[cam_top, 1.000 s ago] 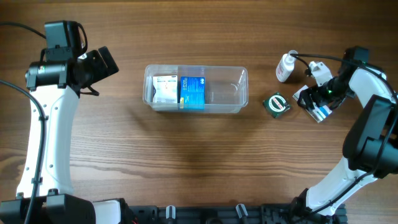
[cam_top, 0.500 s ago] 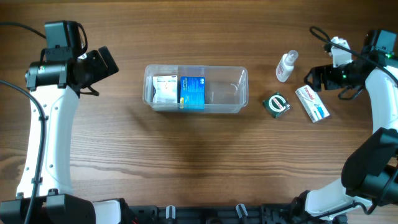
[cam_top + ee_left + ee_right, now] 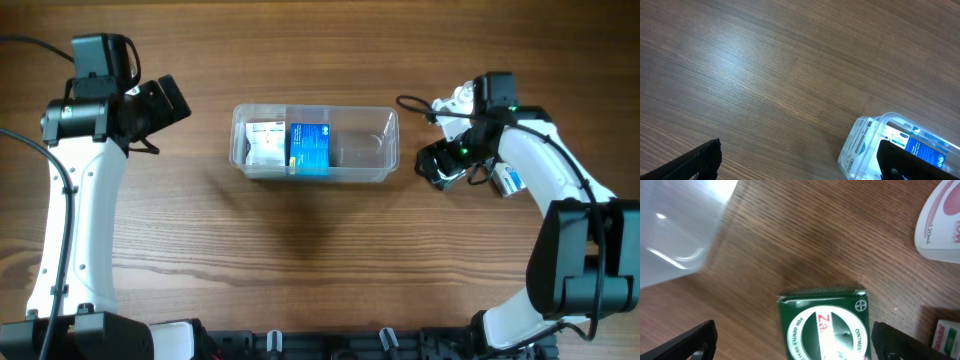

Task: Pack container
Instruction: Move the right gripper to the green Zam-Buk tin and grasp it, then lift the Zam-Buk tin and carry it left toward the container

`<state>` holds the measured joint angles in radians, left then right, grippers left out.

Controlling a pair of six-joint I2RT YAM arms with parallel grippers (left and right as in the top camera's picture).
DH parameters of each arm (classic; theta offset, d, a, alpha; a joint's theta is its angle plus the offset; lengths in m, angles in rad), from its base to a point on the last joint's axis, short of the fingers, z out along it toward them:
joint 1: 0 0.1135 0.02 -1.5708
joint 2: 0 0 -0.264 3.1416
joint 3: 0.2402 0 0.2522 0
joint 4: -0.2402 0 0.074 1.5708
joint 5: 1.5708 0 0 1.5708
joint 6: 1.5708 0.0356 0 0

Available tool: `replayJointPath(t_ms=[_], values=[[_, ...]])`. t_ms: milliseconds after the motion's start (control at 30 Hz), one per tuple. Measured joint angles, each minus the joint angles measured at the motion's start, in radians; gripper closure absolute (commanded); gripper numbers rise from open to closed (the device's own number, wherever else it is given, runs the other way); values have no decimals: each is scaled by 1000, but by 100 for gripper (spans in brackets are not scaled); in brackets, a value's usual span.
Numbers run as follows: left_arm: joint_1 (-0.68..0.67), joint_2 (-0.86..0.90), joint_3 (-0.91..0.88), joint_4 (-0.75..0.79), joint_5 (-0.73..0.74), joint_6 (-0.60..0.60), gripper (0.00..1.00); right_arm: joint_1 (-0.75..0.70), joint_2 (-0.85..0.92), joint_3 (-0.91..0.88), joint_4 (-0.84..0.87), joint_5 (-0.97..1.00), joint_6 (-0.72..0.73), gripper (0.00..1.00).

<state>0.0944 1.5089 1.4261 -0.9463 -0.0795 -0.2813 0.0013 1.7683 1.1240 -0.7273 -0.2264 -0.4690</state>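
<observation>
The fingers of my right gripper hover above the green box's printed side, with tabletop beside one finger, so it lowers next, before closing on the box.
The container [image 3: 385, 150] is a clear plastic tub at mid-table. It holds a white box [image 3: 265, 143] and a blue box [image 3: 309, 148] in its left half. My right gripper [image 3: 444, 166] is open just right of the container, and its fingers straddle a green ointment box [image 3: 827, 325] on the table. In the right wrist view [image 3: 800, 347] nothing is gripped. My left gripper [image 3: 165, 100] is open and empty, well left of the container. A container corner shows in the left wrist view [image 3: 865, 145].
A small white bottle with a white cap [image 3: 460, 97] lies behind the right gripper and also shows in the right wrist view [image 3: 940, 225]. A red-and-white box [image 3: 508, 181] lies right of the green box. The container's corner [image 3: 675, 225] is close on the left.
My right arm has swung left, from over the red-and-white box at the far right to over the green box beside the container. The left arm has not moved.
</observation>
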Motion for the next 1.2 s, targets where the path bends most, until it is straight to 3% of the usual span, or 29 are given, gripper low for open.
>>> replayJointPath(t_ms=[333, 500, 733, 833, 900, 1000, 1200], values=[[0, 0, 0, 0, 0, 0, 0, -1, 0, -150, 221, 76, -29, 0], [0, 0, 0, 0, 0, 0, 0, -1, 0, -179, 243, 82, -32, 0], [0, 0, 0, 0, 0, 0, 0, -1, 0, -179, 253, 93, 105, 1], [0, 0, 0, 0, 0, 0, 0, -1, 0, -179, 252, 108, 118, 7], [0, 0, 0, 0, 0, 0, 0, -1, 0, -179, 246, 126, 123, 20], [0, 0, 0, 0, 0, 0, 0, -1, 0, -179, 238, 142, 125, 27], [0, 0, 0, 0, 0, 0, 0, -1, 0, -179, 235, 150, 190, 27]])
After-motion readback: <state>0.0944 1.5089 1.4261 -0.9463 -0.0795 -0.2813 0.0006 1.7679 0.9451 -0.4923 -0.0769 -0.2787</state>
